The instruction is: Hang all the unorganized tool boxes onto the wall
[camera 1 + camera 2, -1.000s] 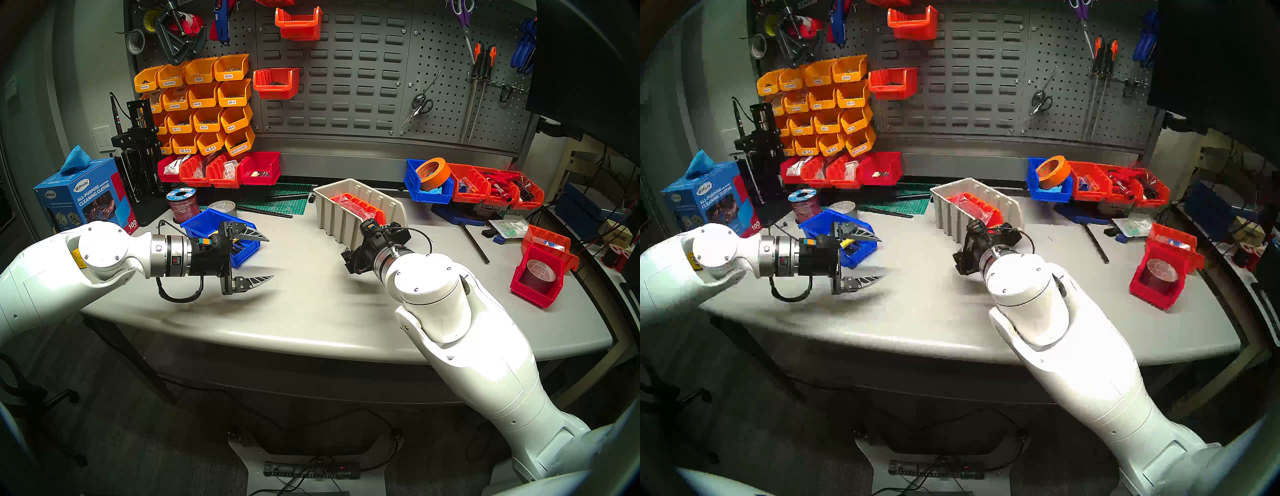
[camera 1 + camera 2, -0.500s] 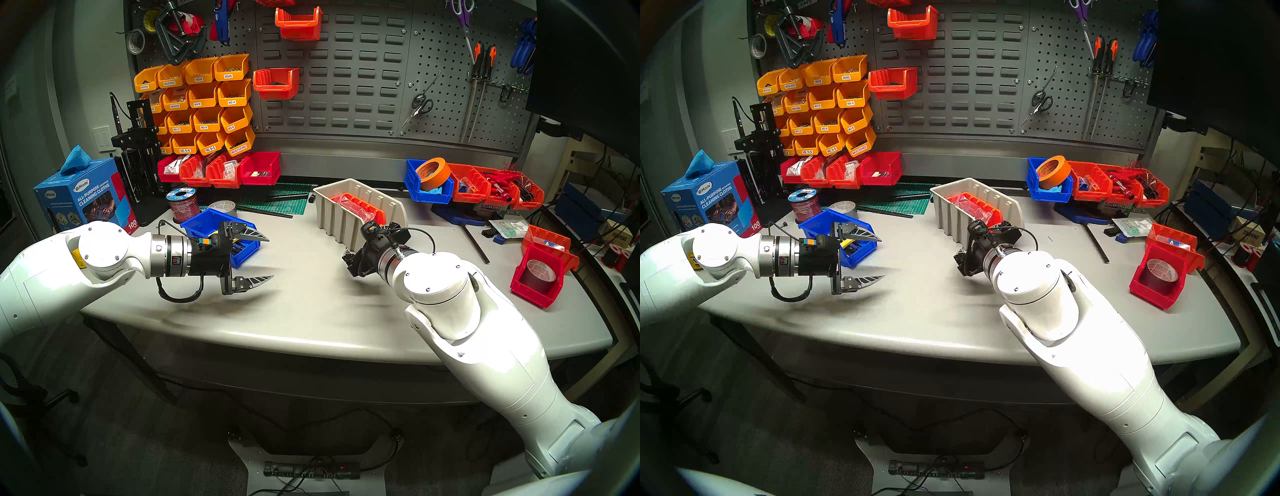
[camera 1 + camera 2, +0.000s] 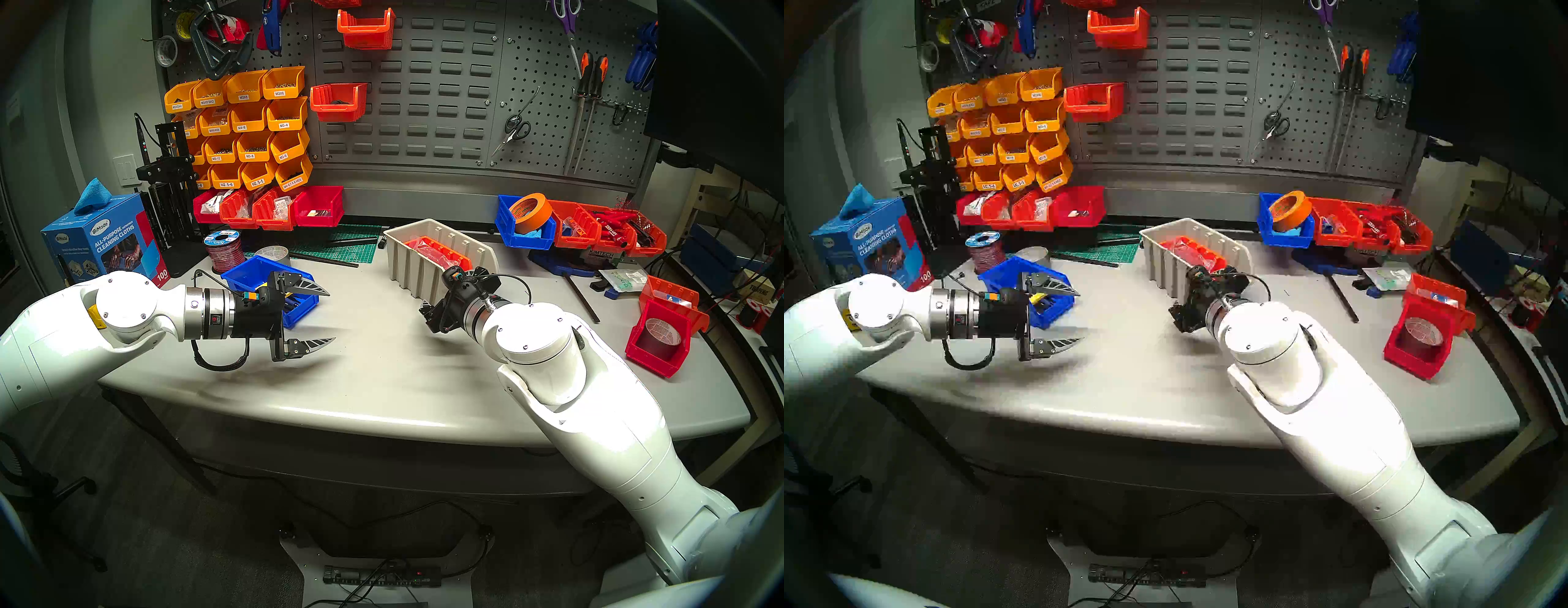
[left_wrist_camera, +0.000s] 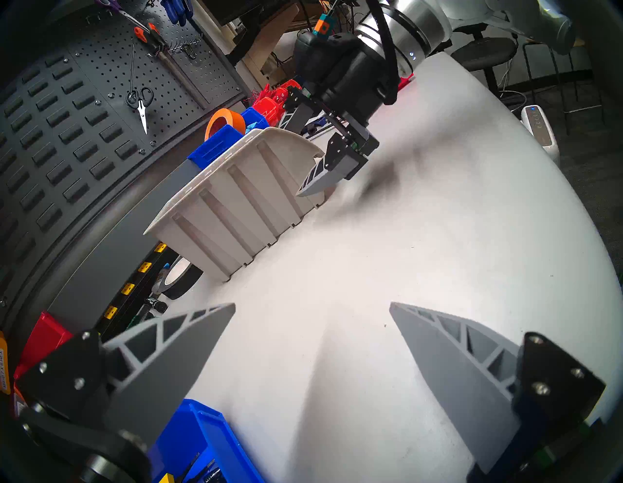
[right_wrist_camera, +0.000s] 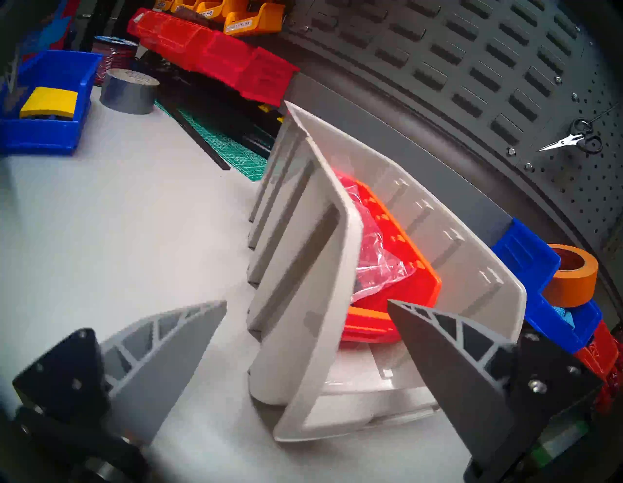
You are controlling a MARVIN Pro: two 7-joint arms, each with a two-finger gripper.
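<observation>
The whole tool box [image 3: 437, 259] is too wide for my right gripper's fingers, so my right gripper next needs to grab the tool box's upright near side [image 3: 413, 271] to hang the beige tool box.
A beige ribbed tool box [image 3: 418, 263] with an orange bin inside lies mid-table. My right gripper [image 5: 306, 301] is open astride its near side wall [image 5: 303, 286], one finger outside, one inside; the outer finger [image 4: 317, 175] shows in the left wrist view. One blue tool box [image 3: 250, 271] sits left, partly behind my left gripper [image 3: 331, 316], which hovers open and empty over bare table. The other blue tool box [image 3: 515, 237] holds an orange tape roll at back right. The wall [image 3: 424, 106] is the slotted grey panel behind.
Two orange bins [image 3: 367, 27] [image 3: 337, 102] hang on the panel, and yellow labelled bins [image 3: 242, 127] to its left. Red bin rows [image 3: 271, 208] [image 3: 606, 231] line the back. Red bins [image 3: 655, 344] stand front right. A wire spool [image 3: 225, 250], grey tape [image 3: 273, 254] and cloth box [image 3: 102, 242] crowd the left.
My right arm's elbow has swung a little to the right and the wrist has shifted slightly at the beige box's end. The left arm and the boxes have stayed still.
</observation>
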